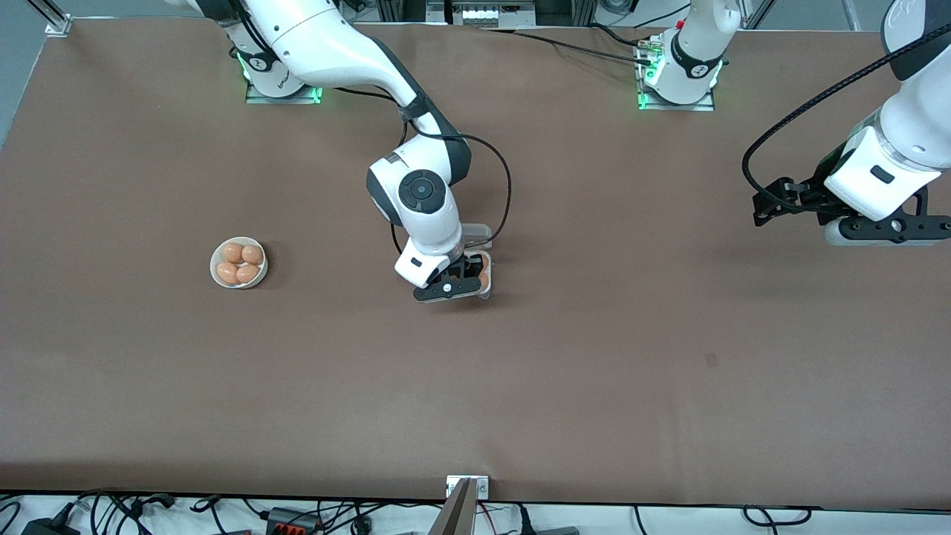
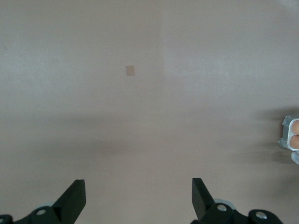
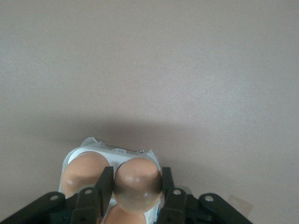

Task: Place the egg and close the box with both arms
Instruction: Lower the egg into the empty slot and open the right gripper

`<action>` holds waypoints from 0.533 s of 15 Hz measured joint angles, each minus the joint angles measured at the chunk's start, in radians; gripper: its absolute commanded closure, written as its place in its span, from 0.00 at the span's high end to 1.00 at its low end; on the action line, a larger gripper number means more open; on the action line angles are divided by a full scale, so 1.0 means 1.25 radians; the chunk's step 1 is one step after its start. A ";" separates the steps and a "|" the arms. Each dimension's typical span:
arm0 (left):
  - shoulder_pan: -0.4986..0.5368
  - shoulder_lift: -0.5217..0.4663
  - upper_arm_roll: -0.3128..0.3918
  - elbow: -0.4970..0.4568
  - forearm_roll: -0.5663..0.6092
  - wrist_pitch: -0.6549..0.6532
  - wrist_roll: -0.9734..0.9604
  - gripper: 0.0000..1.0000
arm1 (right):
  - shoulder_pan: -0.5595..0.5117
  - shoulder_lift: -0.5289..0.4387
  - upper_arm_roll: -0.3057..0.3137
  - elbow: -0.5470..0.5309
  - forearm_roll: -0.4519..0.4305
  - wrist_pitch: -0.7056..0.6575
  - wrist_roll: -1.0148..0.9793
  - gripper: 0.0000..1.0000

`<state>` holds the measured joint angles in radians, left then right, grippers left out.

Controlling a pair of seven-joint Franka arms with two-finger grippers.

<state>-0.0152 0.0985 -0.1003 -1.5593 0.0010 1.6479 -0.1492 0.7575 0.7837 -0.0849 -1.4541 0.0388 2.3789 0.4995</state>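
The brown egg point(image 3: 138, 184) is still held just above the white tray's cell point(image 3: 121, 164), higher than the egg beside it, so my right gripper needs to lower it a little more before it opens.
The box point(image 1: 487, 276) sits mid-table, its clear lid point(image 1: 478, 233) hinged open toward the robots' bases. My right gripper point(image 1: 462, 281) is down over the box, shut on a brown egg point(image 3: 138, 183) held between both fingers point(image 3: 104, 184) at a cell of the tray point(image 3: 105, 150). Another egg point(image 3: 83, 173) lies in the cell beside it, and a third point(image 3: 125, 215) shows partly under the held one. My left gripper point(image 1: 769, 206) hangs open and empty above the table at the left arm's end and waits. In its wrist view point(image 2: 138, 191) the box's edge point(image 2: 290, 135) shows with two eggs.
A round white bowl point(image 1: 215, 273) with several brown eggs stands toward the right arm's end of the table. A small tape mark point(image 1: 711, 360) lies on the brown tabletop, also seen in the left wrist view point(image 2: 130, 70). A metal post point(image 1: 459, 505) stands at the table's near edge.
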 measured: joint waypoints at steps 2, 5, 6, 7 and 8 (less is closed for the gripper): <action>0.000 0.001 0.000 0.000 0.000 0.000 0.000 1.00 | 0.002 0.000 0.000 0.000 0.000 0.000 0.000 0.00; 0.000 0.010 0.000 0.000 0.000 -0.002 0.000 1.00 | 0.005 0.000 0.000 -0.001 0.000 0.000 0.000 0.00; 0.000 0.013 0.000 0.000 0.000 -0.002 0.000 1.00 | 0.005 0.000 0.000 -0.003 0.000 0.000 0.000 0.00; 0.000 0.016 0.000 0.000 -0.001 -0.002 0.000 1.00 | 0.005 0.000 0.000 -0.005 -0.001 0.000 0.000 0.12; 0.000 0.017 -0.001 0.000 -0.003 -0.002 0.000 1.00 | 0.005 0.000 0.000 -0.008 -0.001 0.000 0.000 0.77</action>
<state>-0.0152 0.1197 -0.1011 -1.5597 -0.0024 1.6458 -0.1492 0.7637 0.7838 -0.0849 -1.4639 0.0377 2.3785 0.4995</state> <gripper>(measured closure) 0.000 0.542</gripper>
